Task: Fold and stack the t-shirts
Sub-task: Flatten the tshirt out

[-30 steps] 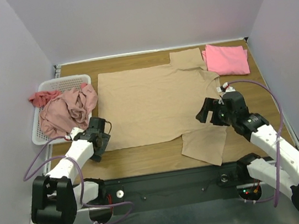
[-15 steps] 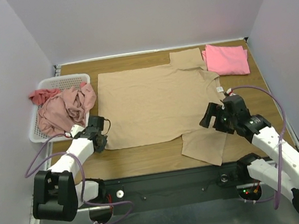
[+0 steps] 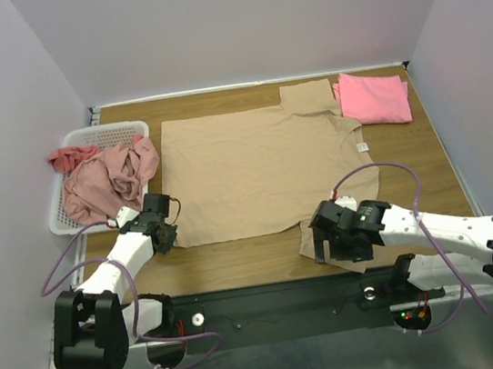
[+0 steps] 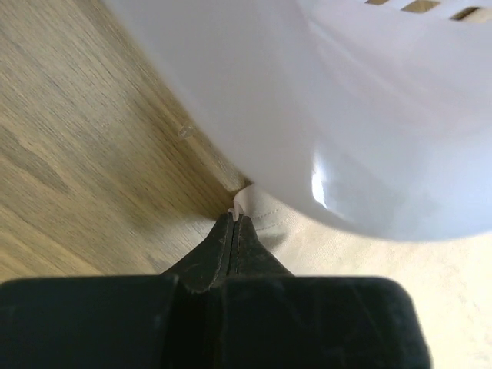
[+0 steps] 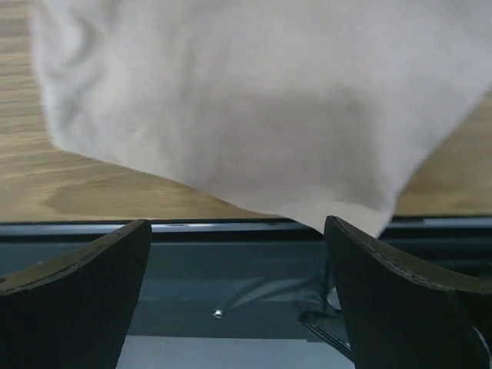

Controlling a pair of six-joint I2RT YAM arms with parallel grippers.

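Note:
The near side of the tan t-shirt needs to be folded inward, so the right gripper should next grip the t-shirt by its near sleeve at the table's front edge.
The large tan t-shirt (image 3: 261, 159) lies spread flat on the wooden table, its near sleeve (image 3: 331, 228) reaching the front edge. My left gripper (image 3: 171, 236) is shut on the shirt's near left hem corner; in the left wrist view a sliver of the tan t-shirt (image 4: 346, 254) pokes out past my shut left gripper (image 4: 233, 219). My right gripper (image 3: 328, 242) hangs open over the near sleeve. The right wrist view has the sleeve (image 5: 254, 115) above my right gripper (image 5: 238, 254), with nothing between the fingers. A bright pink t-shirt (image 3: 374, 98) lies folded at the back right.
A white mesh basket (image 3: 102, 134) stands at the left, holding crumpled dusty-pink (image 3: 108, 181) and salmon-red (image 3: 68, 159) t-shirts. The basket's wall (image 4: 346, 115) looms just past the left fingers. The dark front rail (image 5: 231, 254) runs under the right gripper.
The left gripper has closed on the tan shirt's corner. The right arm swung from beside the collar down and left to the near sleeve at the front edge, still open.

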